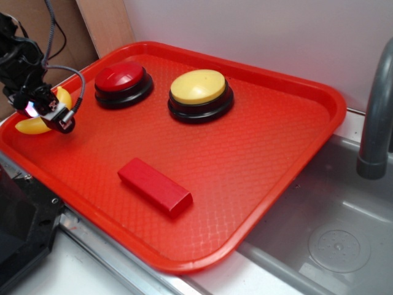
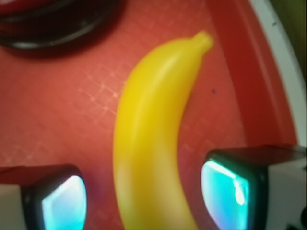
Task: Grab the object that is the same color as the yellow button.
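My gripper should close on the banana now, as my fingers are low on either side of the yellow banana [image 2: 149, 177], on the red tray [image 2: 100, 191].
A small glossy yellow banana-shaped object [image 1: 34, 125] [image 2: 153, 134] lies on the red tray [image 1: 258, 160] at its far left edge. My gripper [image 1: 44, 109] [image 2: 146, 196] is right over it and open: in the wrist view one finger stands on each side of the object, with a strip of tray showing between each pad and the object. The arm hides the object's middle in the exterior view. The yellow button [image 1: 200, 94], pale dome on a black base, stands at the back middle of the tray.
A red-domed button [image 1: 123, 83] [image 2: 53, 24] stands just right of the gripper. A red block [image 1: 155, 185] lies near the tray's front. The tray's raised rim [image 2: 254, 81] runs close beside the object. A steel sink [image 1: 338, 239] and grey faucet [image 1: 376, 117] are at the right.
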Available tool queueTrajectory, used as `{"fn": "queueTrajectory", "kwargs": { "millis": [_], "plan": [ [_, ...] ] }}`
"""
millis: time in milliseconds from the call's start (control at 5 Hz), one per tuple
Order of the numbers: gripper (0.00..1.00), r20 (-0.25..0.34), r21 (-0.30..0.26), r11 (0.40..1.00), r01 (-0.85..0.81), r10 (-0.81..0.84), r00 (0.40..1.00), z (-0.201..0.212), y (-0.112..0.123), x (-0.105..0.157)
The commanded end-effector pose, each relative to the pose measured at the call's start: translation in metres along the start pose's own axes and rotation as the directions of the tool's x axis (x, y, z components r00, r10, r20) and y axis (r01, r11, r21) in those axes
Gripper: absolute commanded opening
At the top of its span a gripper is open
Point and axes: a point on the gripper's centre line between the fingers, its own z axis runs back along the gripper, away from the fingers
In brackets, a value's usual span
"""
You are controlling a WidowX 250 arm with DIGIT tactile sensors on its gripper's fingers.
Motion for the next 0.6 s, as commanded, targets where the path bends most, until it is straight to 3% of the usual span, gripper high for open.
{"fn": "queueTrajectory", "kwargs": {
  "millis": [0,400],
  "plan": [
    [0.0,0.021,0.01,1.0,-0.021,0.02,1.0,-0.001,0.008,0.001],
    [0.0,-0.008,0.018,0.999,-0.037,0.037,0.999,0.013,0.001,0.01]
  ]
}}
